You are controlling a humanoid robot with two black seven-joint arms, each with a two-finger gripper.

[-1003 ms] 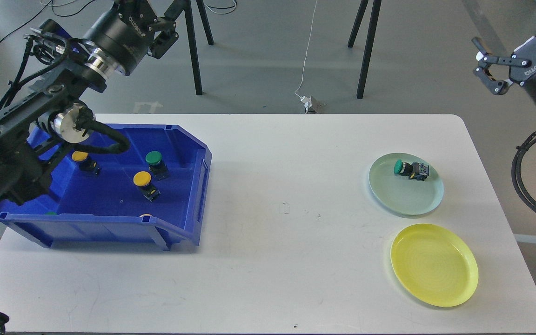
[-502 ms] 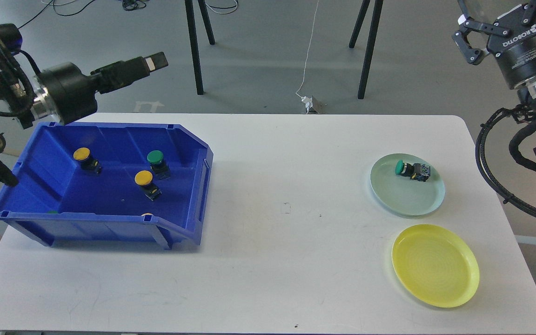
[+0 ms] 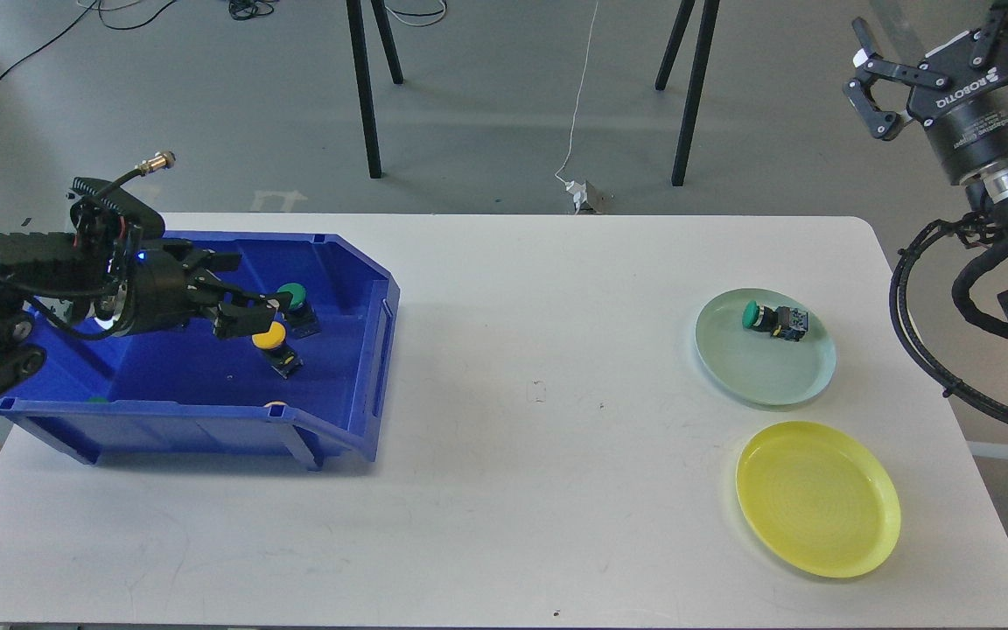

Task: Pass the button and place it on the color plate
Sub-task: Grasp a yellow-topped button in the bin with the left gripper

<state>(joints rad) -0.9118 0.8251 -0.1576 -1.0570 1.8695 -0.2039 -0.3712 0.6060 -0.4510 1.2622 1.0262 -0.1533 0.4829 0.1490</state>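
I will take hold of the button by its yellow cap (image 3: 269,335) with my left gripper next, so the yellow button's black body (image 3: 285,361) stays free for passing.
A blue bin (image 3: 189,430) stands at the table's left. In it lie a yellow button (image 3: 271,336) and a green button (image 3: 294,298). My left gripper (image 3: 262,317) reaches into the bin, open, with its fingertips right at the yellow button's cap, between the two buttons. Another green button (image 3: 771,319) lies on its side on the pale green plate (image 3: 762,372) at the right. The yellow plate (image 3: 817,499) in front of it holds nothing. My right gripper (image 3: 933,26) is open and empty, high above the table's far right corner.
Tips of two more buttons peek over the bin's front wall, one yellow (image 3: 275,404) and one green (image 3: 97,400). Black tripod legs (image 3: 364,87) stand on the floor behind the white table (image 3: 539,437).
My left arm has swung down from above the bin's back edge into the bin, to the yellow button, and now hides another yellow button at the back left. The right gripper has barely shifted.
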